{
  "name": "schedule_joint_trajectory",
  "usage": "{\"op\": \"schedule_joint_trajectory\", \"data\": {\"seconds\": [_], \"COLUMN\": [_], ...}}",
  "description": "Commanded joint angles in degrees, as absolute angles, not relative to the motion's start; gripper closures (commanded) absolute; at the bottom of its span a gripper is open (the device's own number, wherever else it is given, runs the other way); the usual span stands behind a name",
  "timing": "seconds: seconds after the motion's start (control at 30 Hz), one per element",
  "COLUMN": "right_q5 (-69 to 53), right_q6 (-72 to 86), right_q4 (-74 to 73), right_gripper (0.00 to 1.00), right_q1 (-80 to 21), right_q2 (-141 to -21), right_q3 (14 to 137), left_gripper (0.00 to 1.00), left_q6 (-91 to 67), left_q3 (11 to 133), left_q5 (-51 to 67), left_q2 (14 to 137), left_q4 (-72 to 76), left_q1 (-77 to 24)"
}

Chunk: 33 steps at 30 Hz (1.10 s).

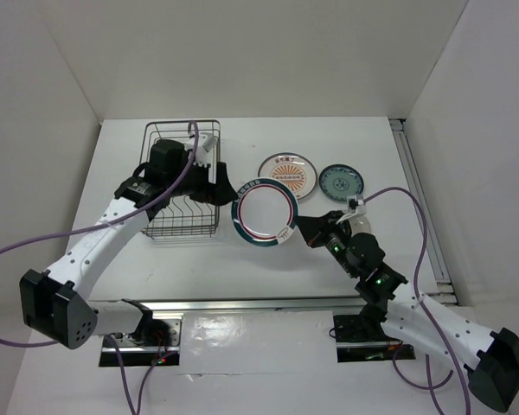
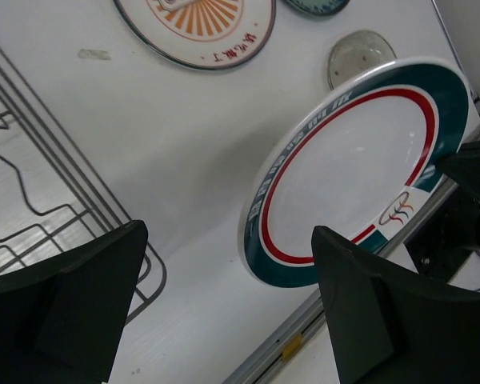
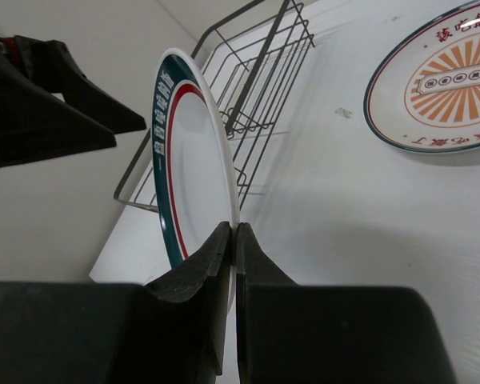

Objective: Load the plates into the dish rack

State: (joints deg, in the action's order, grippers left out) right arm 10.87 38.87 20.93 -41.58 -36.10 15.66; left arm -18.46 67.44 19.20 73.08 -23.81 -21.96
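The white plate needs to be loaded, so my left gripper should next grab the plate by its rim opposite my right gripper. The plate's other edge is still held by my right gripper, which should let go only after that.
My right gripper is shut on the rim of the white plate with the teal-red rim and holds it on edge above the table, just right of the dark wire dish rack. My left gripper is open and empty at the rack's right side, facing that plate without touching it. The orange sunburst plate, the teal-blue plate and the translucent grey-beige plate lie flat on the table. No plates show in the rack.
The grey-beige plate is mostly hidden under my right arm in the top view. A metal rail runs along the table's near edge. White walls close the table in at the back and sides. Purple cables trail from both arms.
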Motion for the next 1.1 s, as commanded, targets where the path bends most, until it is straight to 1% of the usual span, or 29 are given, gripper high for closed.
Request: {"op": "schedule_joint_trajectory", "data": {"seconds": [0.0, 0.13, 0.17, 0.23, 0.27, 0.3, 0.33, 0.5, 0.53, 0.57, 0.6, 0.67, 0.7, 0.73, 0.77, 0.8, 0.83, 0.87, 0.9, 0.93, 0.97, 1.03, 1.07], "right_q5": [9.9, 9.9, 9.9, 9.4, 9.4, 8.7, 8.7, 7.6, 7.6, 7.6, 7.0, 6.3, 6.3, 6.3, 6.3, 6.3, 6.3, 6.3, 5.8, 5.8, 5.8, 5.8, 6.6], "right_q6": [38.6, 38.6, 38.6, 39.2, 39.2, 39.2, 39.2, 39.7, 39.7, 39.7, 40.3, 40.3, 40.3, 40.3, 39.7, 39.7, 38.9, 38.9, 38.9, 38.3, 38.3, 37.8, 37.8], "right_q4": [27.7, 28.2, 28.2, 28.8, 29.9, 29.9, 30.5, 31.1, 31.1, 31.1, 31.1, 31.1, 30.4, 30.4, 29.5, 28.7, 28.7, 28.0, 27.9, 27.9, 27.9, 28.6, 27.6], "right_gripper": [1.0, 1.0, 1.0, 1.0, 1.0, 1.0, 1.0, 1.0, 1.0, 1.0, 1.0, 1.0, 1.0, 1.0, 1.0, 0.99, 0.93, 0.81, 0.55, 0.46, 0.4, 0.12, 0.01], "right_q1": [-41.4, -41.4, -41.4, -41.4, -41.4, -41.4, -41.4, -41.4, -41.4, -41.4, -41.4, -41.4, -41.4, -41.4, -41.4, -41.4, -41.4, -41.4, -41.4, -41.4, -41.4, -41.4, -41.4], "right_q2": [-35.4, -35.4, -34.9, -34.9, -34.9, -34.9, -34.9, -33.0, -33.0, -32.3, -32.3, -32.3, -32.3, -32.3, -32.3, -33.6, -34.2, -34.8, -35.4, -36.8, -37.5, -39.5, -39.5], "right_q3": [19.4, 19.4, 19.4, 19.4, 19.4, 18.9, 18.9, 17.8, 17.8, 17.8, 17.8, 17.8, 17.8, 17.8, 17.8, 18.5, 18.5, 19.0, 19.0, 19.0, 19.6, 19.6, 20.3], "left_gripper": [0.03, 0.04, 0.07, 0.08, 0.11, 0.23, 0.26, 0.26, 0.28, 0.4, 0.49, 0.62, 0.79, 0.89, 0.97, 1.0, 1.0, 1.0, 1.0, 1.0, 1.0, 1.0, 1.0], "left_q6": [-16.7, -16.2, -16.2, -16.2, -16.2, -16.7, -16.7, -16.7, -16.7, -16.7, -16.7, -17.2, -17.2, -17.2, -17.8, -17.8, -17.8, -17.8, -17.8, -17.8, -17.8, -18.5, -18.5], "left_q3": [67.0, 67.0, 67.0, 66.4, 66.4, 66.4, 66.4, 66.4, 66.4, 66.4, 66.4, 66.4, 66.4, 66.4, 66.4, 66.4, 66.4, 66.4, 65.8, 65.8, 65.1, 64.4, 63.9], "left_q5": [25.6, 30.2, 30.9, 33.7, 34.3, 35.4, 35.4, 36.1, 36.7, 36.7, 36.7, 36.7, 36.7, 36.2, 35.1, 35.1, 35.1, 35.8, 35.8, 35.8, 34.1, 31.9, 27.9], "left_q2": [73.7, 75.0, 75.8, 76.6, 77.3, 77.3, 77.9, 80.0, 80.0, 80.6, 80.6, 80.6, 80.6, 79.9, 79.1, 78.6, 78.6, 77.2, 76.5, 75.7, 74.8, 72.1, 71.1], "left_q4": [-20.0, -18.7, -18.7, -18.7, -18.2, -17.3, -17.3, -16.7, -16.7, -16.7, -16.7, -16.7, -16.1, -16.1, -16.1, -15.6, -15.6, -14.7, -14.0, -13.5, -12.3, -11.8, -11.8], "left_q1": [-23.0, -23.0, -23.0, -23.0, -23.5, -23.6, -23.6, -23.6, -23.6, -23.6, -23.6, -23.6, -23.6, -23.6, -23.6, -23.6, -23.6, -23.6, -23.6, -23.6, -23.6, -23.6, -23.6]}}
